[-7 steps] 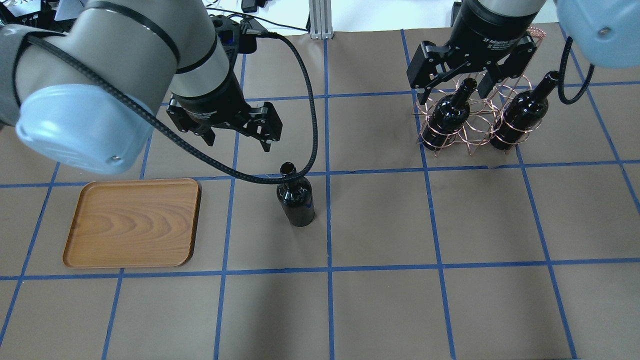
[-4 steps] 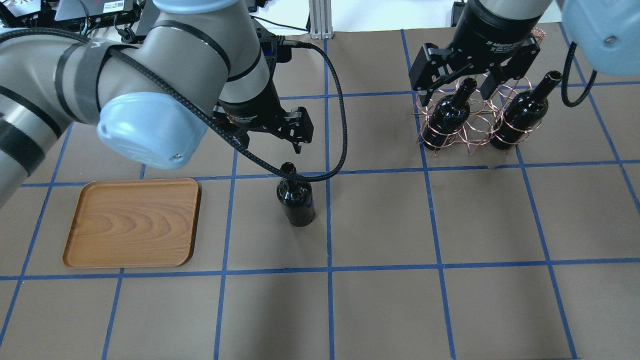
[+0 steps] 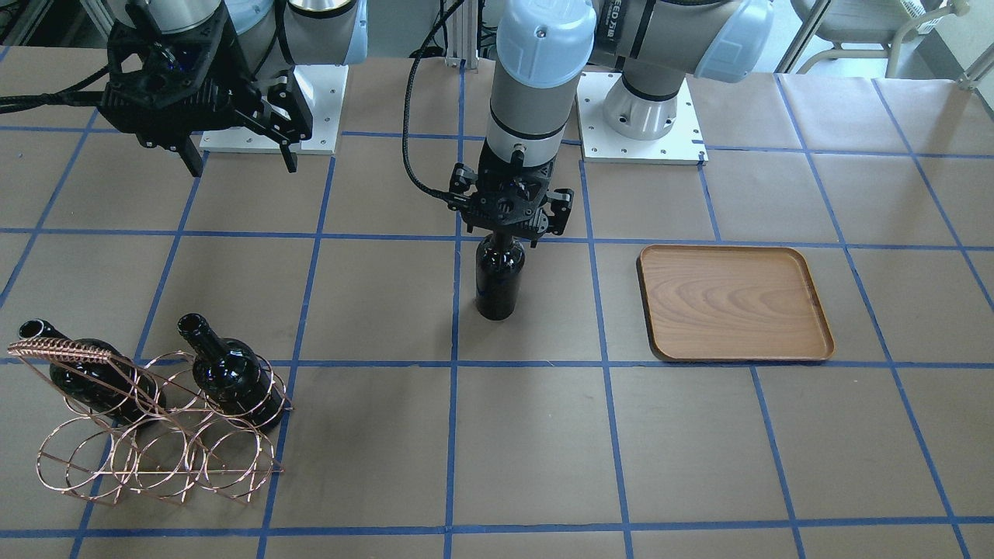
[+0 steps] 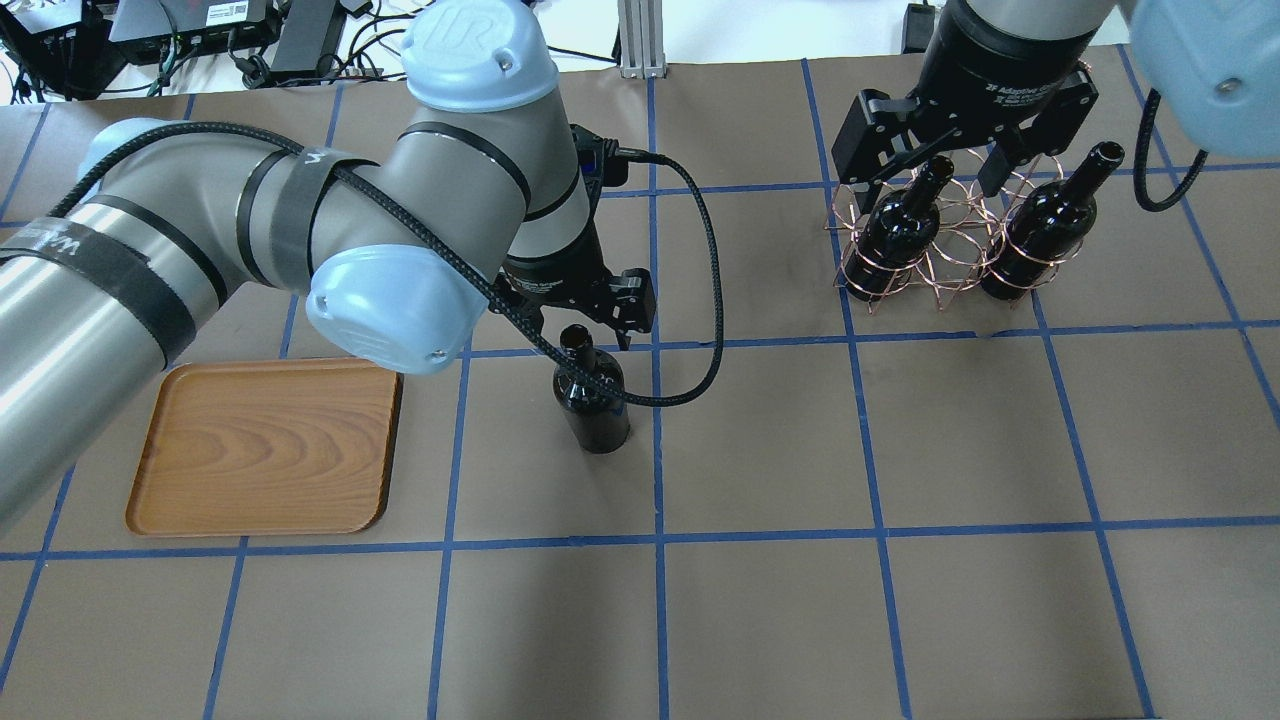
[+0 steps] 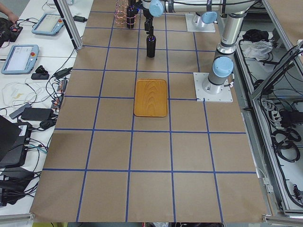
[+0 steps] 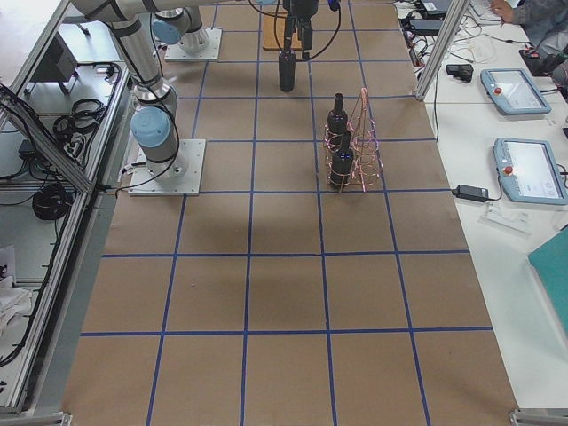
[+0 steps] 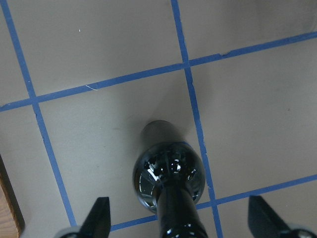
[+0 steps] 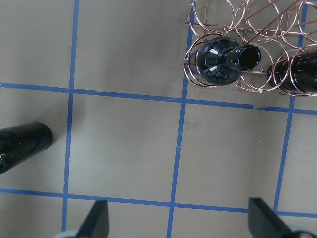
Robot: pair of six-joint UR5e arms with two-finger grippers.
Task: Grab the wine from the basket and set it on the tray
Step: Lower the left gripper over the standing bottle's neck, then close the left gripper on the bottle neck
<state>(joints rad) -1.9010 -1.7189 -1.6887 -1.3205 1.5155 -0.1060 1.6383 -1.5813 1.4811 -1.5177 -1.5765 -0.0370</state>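
The near-black wine bottle will next be grabbed by its neck (image 3: 502,241) with my left gripper, to put the wine on the tray (image 3: 734,303).
One wine bottle (image 4: 598,425) stands upright on the table, clear of the basket; it also shows in the front view (image 3: 497,283) and the left wrist view (image 7: 168,173). My left gripper (image 4: 578,322) is open, its fingers either side of the bottle's neck without touching it (image 7: 181,218). The copper wire basket (image 4: 950,270) at the far right holds two more bottles (image 4: 895,235) (image 4: 1040,235). My right gripper (image 4: 935,180) (image 8: 179,220) is open and empty, raised above the table beside the basket. The wooden tray (image 4: 265,445) lies empty to the left of the standing bottle.
The table is covered in brown paper with a blue tape grid. The left arm's black cable (image 4: 700,300) loops out from the wrist, crossing in front of the standing bottle in the top view. The arm bases (image 3: 641,116) stand at the robot's side of the table.
My left arm has swung right and down, bringing its open gripper from left of the standing bottle to around its neck. My right gripper has hardly moved.
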